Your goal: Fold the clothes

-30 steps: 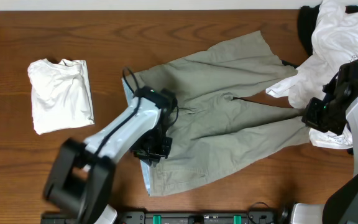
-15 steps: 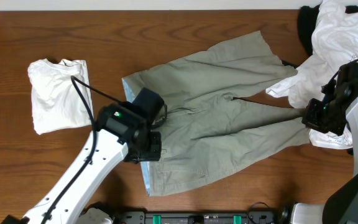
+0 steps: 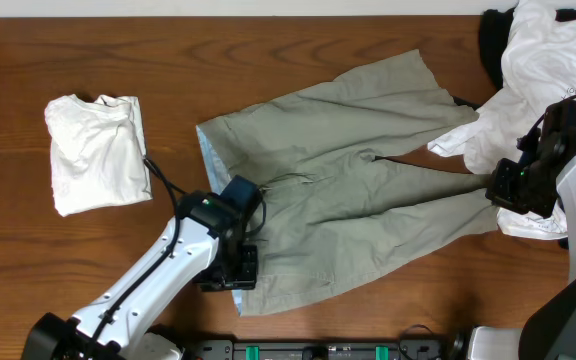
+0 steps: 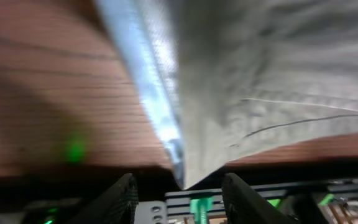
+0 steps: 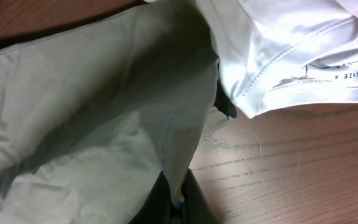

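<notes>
The near leg needs to be folded over the far one, so I should next grab the olive green pants (image 3: pixel 348 190) by the waistband's near corner (image 3: pixel 246 306) with my left gripper.
A pair of olive green pants (image 3: pixel 348 190) lies spread across the middle of the table, waistband to the left, legs to the right. My left gripper (image 3: pixel 236 272) hovers open over the waistband's near corner; in the left wrist view the pale waistband edge (image 4: pixel 166 118) runs down between the spread fingers (image 4: pixel 180 198). My right gripper (image 3: pixel 500 186) is shut on the hem of the near pant leg; the right wrist view shows the green fabric (image 5: pixel 104 106) pinched between the fingers (image 5: pixel 176 202).
A folded white shirt (image 3: pixel 96 150) lies at the left. A heap of white clothes (image 3: pixel 538 70) with a dark item sits at the far right, one white garment (image 5: pixel 291 43) overlapping the pant leg. The table's front edge runs just below the waistband corner.
My left arm has swung toward the front edge, moving the gripper from the waistband's middle to its near corner. The right arm and pants have not moved.
</notes>
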